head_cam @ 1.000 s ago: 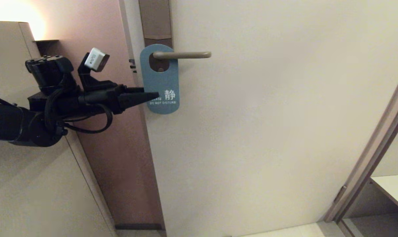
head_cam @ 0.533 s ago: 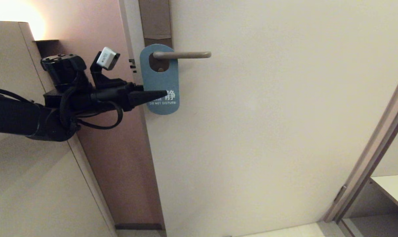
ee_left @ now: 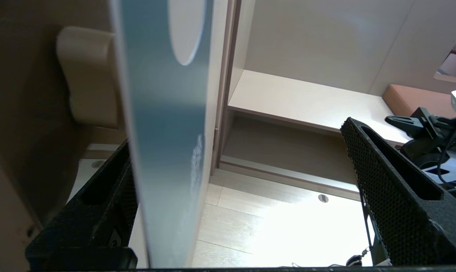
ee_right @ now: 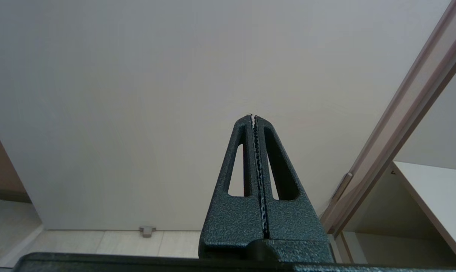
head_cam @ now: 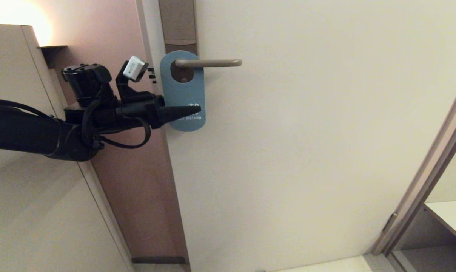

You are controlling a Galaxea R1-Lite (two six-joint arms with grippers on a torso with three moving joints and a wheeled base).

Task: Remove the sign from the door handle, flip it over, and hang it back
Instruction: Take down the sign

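The sign's oval hole [head_cam: 181, 74] needs to slip off the handle, so my left gripper should next grab the sign by its long edge [head_cam: 168, 94] beside the lettering.
The sign [head_cam: 182, 90] hangs blue face out by its oval hole on the door handle [head_cam: 213, 63], a beige lever. My left gripper [head_cam: 196, 110] reaches in from the left at the sign's lower part. It is open, and one dark finger crosses in front of the white lettering. In the left wrist view the sign [ee_left: 164, 132] stands edge-on between the wide-apart fingers [ee_left: 394, 189], close to the finger on the door's side. My right gripper [ee_right: 253, 117] is shut on nothing, low down and facing the door, out of the head view.
The pale door [head_cam: 307, 151] fills the middle. A brown backplate [head_cam: 177, 22] runs above the handle. A beige cabinet side [head_cam: 16, 211] stands at the left beneath my left arm. At the right are a door frame [head_cam: 420, 189] and a shelf [head_cam: 450, 219].
My left gripper has moved right towards the door, sliding its open fingers around the sign's lower part; the near finger now covers the white characters. The sign still hangs as before.
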